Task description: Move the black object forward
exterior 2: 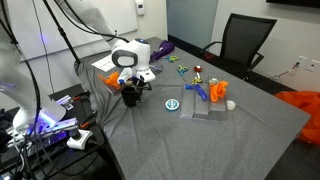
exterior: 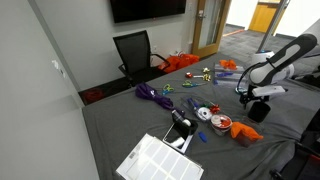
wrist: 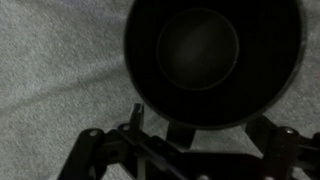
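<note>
My two fingers are on either side of the black object's handle (wrist: 180, 136), with their ends reaching the object's near rim, so it is now time to close on that handle.
The black object (wrist: 213, 55) is a matte black cylinder seen from above. It fills the upper middle of the wrist view and stands on grey cloth. In both exterior views it stands on the table (exterior: 257, 111) (exterior 2: 130, 98) right under my gripper (exterior: 258, 97) (exterior 2: 130, 84). In the wrist view the dark fingers of my gripper (wrist: 220, 130) reach up to the cylinder's near rim and merge with its black. I cannot tell whether they press on it or stand free.
The table carries a grey cloth (exterior 2: 230, 140). On it lie an orange thing (exterior: 243, 129), a purple fabric bundle (exterior: 152, 95), small toys (exterior 2: 205, 88), a white grid panel (exterior: 155, 158) and a black-and-silver gadget (exterior: 182, 124). A black office chair (exterior 2: 243, 42) stands at the far edge.
</note>
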Robot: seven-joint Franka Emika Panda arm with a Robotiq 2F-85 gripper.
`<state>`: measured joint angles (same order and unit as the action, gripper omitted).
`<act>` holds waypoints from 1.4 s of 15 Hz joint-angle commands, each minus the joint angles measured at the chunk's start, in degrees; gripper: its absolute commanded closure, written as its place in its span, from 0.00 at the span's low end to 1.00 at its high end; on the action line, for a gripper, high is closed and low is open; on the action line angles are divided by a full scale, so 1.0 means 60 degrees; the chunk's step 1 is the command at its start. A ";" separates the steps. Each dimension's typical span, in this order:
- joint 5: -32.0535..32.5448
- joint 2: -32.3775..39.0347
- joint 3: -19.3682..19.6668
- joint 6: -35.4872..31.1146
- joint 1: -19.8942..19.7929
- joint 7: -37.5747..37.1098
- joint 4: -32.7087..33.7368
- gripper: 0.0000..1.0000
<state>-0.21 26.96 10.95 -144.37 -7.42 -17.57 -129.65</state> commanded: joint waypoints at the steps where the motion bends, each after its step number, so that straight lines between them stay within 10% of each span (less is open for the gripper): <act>1: 0.0001 0.0176 0.0059 -0.0035 -0.0005 0.0439 0.0095 0.28; 11: -0.0072 0.0218 0.0087 -0.0193 -0.0049 0.0506 0.0183 0.98; 21: -0.3927 -0.1520 -0.1254 0.1541 -0.1085 0.2156 0.0991 0.95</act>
<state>-17.80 21.62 5.16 -141.96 -11.63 -6.08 -126.99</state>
